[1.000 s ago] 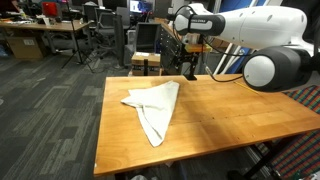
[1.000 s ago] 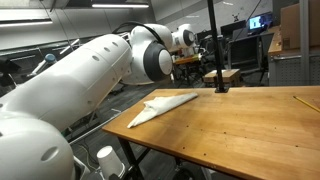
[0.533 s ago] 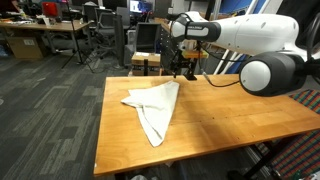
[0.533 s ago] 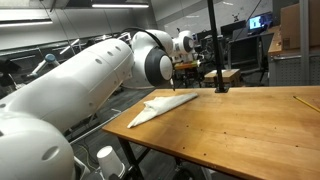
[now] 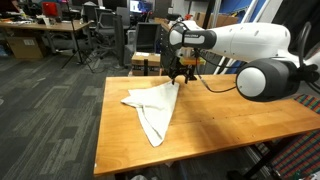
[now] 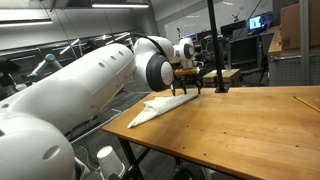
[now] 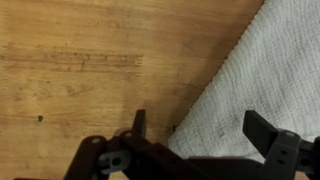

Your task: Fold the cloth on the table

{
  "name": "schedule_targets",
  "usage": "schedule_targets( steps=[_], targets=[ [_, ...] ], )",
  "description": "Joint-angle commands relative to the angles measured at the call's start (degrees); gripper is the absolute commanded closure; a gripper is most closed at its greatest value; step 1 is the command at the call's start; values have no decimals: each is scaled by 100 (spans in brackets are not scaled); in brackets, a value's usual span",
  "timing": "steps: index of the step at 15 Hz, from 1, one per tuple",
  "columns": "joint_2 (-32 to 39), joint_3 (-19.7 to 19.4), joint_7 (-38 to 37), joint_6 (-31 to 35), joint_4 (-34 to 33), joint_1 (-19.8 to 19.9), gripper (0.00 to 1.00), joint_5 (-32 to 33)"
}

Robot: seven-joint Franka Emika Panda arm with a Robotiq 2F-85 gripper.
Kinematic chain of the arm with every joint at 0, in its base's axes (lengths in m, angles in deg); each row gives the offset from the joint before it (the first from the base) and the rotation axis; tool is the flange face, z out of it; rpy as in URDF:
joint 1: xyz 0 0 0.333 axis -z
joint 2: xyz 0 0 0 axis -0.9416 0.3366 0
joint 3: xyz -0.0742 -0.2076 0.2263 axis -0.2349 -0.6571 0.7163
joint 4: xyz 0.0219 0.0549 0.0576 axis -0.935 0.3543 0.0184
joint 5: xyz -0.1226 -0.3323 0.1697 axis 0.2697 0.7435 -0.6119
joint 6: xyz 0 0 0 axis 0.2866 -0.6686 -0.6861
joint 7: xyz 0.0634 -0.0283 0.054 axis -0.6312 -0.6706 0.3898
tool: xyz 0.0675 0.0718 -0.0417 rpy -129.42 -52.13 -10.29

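The white cloth (image 5: pixel 154 105) will be folded over the rest of itself, so next my gripper will grab it by its far corner (image 5: pixel 175 85), with one finger on either side of the cloth's edge.
The white cloth (image 5: pixel 154 105) lies rumpled in a long, roughly triangular heap on the orange-brown table (image 5: pixel 230 115), reaching from its far edge toward the near left; it also shows in the other exterior view as the cloth (image 6: pixel 160 107) on the table (image 6: pixel 240 125). My gripper (image 5: pixel 180 75) hangs open just above the cloth's far corner, also seen as gripper (image 6: pixel 187 88). In the wrist view the gripper (image 7: pixel 197 125) straddles the cloth (image 7: pixel 255 80) corner, one finger over bare wood (image 7: pixel 80 60), the other over fabric. Nothing is held.
A cardboard box (image 5: pixel 146 63) stands just beyond the table's far edge. A black pole (image 6: pixel 214 45) rises at the table's far side. Cluttered office desks and chairs (image 5: pixel 60 35) fill the background.
The gripper has lowered to just above the cloth's far corner. The cloth has not moved.
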Motion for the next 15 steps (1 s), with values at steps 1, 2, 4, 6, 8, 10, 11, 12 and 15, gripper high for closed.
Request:
schedule_targets(
  steps=[1,2,4,6,8,10,11,12,15],
  targets=[
    [112,13,3,-39,-121,-14,0,-95],
    [129,12,7,-58,-125,-16,0,-96],
    [150,8,15,-77,-127,-20,0,-91],
    [145,24,40,-168,-105,-26,0,-102],
    [157,29,74,-242,-98,-48,0,-95],
    [182,45,68,-281,-107,-58,0,-112],
    [194,42,59,-289,-110,-68,0,-107],
    [204,39,53,-298,-113,-77,0,-103],
    [216,35,46,-346,-123,-96,26,-99]
  ],
)
